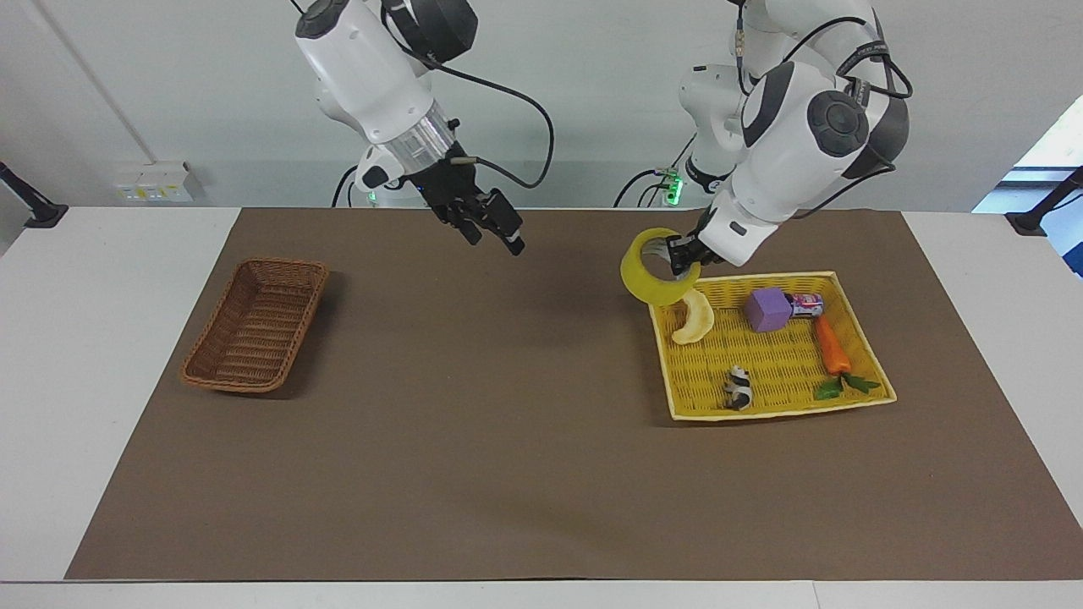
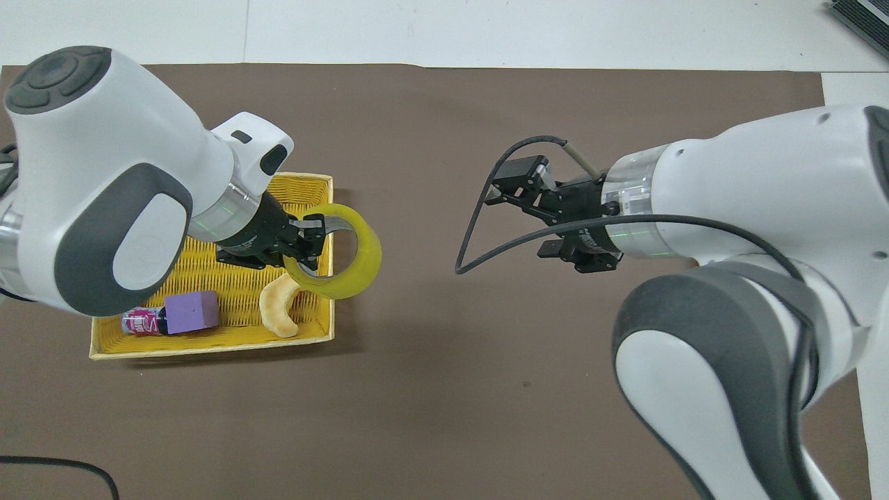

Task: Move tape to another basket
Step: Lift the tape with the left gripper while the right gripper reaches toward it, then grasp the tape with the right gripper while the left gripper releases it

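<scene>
I need to grab the tape next with my right gripper, by its ring's free side (image 2: 371,255). Then I can move it from the yellow tray (image 2: 241,300) to another basket.
My left gripper (image 1: 679,255) is shut on the rim of the yellow tape roll (image 1: 650,272) and holds it in the air. The tape hangs over the yellow tray's edge that faces the right arm's end; it also shows in the overhead view (image 2: 368,258), with the left gripper (image 2: 308,241) beside it. The brown wicker basket (image 1: 254,326) stands empty at the right arm's end of the mat; in the overhead view the right arm hides it. My right gripper (image 1: 493,233) is open and empty in the air over the middle of the mat (image 2: 517,222).
The flat yellow tray (image 1: 778,410) holds a pale crescent pastry (image 1: 695,317), a purple block (image 1: 768,309), a small can (image 1: 806,303), a carrot (image 1: 832,348) and a panda toy (image 1: 739,389). A brown mat (image 1: 508,423) covers the table.
</scene>
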Tool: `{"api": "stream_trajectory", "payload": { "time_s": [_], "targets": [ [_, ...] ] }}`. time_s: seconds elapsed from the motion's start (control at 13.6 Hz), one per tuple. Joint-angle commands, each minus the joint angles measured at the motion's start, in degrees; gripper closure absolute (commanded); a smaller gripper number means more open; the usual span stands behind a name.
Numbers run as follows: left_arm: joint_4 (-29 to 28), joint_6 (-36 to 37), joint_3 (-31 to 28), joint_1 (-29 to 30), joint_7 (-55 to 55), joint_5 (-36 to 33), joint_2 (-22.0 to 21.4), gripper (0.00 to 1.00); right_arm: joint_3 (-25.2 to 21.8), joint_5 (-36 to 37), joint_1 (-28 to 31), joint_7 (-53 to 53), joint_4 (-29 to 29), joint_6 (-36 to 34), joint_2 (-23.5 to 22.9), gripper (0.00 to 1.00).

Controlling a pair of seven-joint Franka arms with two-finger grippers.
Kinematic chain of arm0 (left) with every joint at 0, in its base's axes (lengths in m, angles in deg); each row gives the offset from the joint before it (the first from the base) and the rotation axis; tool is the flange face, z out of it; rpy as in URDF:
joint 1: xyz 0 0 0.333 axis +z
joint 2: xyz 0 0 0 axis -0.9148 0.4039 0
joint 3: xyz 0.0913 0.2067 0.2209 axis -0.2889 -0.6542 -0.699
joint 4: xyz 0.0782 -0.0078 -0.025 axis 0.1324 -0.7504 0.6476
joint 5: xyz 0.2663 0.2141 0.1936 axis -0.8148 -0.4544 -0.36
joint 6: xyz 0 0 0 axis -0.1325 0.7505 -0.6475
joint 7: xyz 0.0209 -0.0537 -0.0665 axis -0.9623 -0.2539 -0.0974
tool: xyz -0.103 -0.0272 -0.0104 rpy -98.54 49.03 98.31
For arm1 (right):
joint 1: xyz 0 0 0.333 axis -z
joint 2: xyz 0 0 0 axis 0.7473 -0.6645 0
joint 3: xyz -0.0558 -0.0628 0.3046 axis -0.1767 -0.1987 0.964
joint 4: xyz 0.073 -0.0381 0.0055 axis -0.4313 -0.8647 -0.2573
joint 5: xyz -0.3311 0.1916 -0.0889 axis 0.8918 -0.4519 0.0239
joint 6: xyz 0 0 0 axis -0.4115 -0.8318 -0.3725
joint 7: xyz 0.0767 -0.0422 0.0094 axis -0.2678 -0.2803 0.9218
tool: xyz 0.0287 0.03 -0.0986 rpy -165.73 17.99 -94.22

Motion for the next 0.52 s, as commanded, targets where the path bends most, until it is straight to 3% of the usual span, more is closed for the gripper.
{"api": "stream_trajectory", "payload": {
  "time_s": [0.0, 0.44],
  "targets": [
    [-1.39, -4.16, 1.01, -1.67, -1.95, 3.44, -1.26, 1.0, -0.25, -3.37, -2.92, 2.53, -2.5, 4.85, -0.55, 0.0],
    [-4.74, -8.48, 1.1, -5.72, 3.05, 6.87, -1.53, 1.0, -0.25, -7.07, -4.78, 10.87, -4.52, 7.24, -1.43, 0.0]
  ]
}}
